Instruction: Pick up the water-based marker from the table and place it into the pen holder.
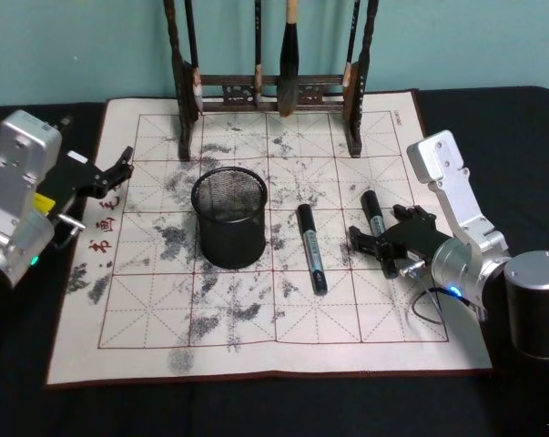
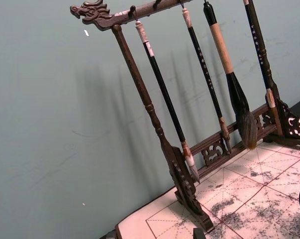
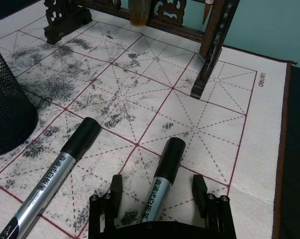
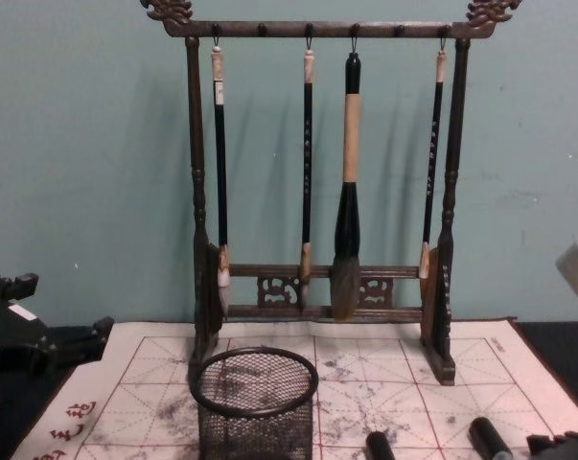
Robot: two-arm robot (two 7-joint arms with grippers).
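Observation:
My right gripper grabs the marker by its silver barrel below the black cap (image 4: pixel 485 436) next, to drop the water-based marker into the pen holder (image 4: pixel 255 407).
Two black-capped, silver-bodied water-based markers lie on the ink-stained calligraphy mat (image 1: pixel 256 346). One marker (image 1: pixel 311 248) (image 3: pixel 55 179) lies just right of the pen holder. The other marker (image 1: pixel 375 221) (image 3: pixel 162 181) lies farther right. My right gripper (image 1: pixel 383 248) (image 3: pixel 157 188) is open and low over this second marker, one finger on each side of its barrel, with a gap on both sides. The pen holder (image 1: pixel 228 217) (image 4: pixel 255 407) (image 3: pixel 5 109), a black wire-mesh cup, stands upright at mid-mat. My left gripper (image 1: pixel 119 171) rests open at the mat's left edge, holding nothing.
A tall dark wooden brush rack (image 1: pixel 269 91) (image 4: pixel 322 192) (image 2: pixel 189 149) with several hanging brushes stands along the mat's far edge. Its right foot (image 3: pixel 204 84) is just beyond the gripped-side marker. Black tablecloth (image 1: pixel 256 410) surrounds the mat.

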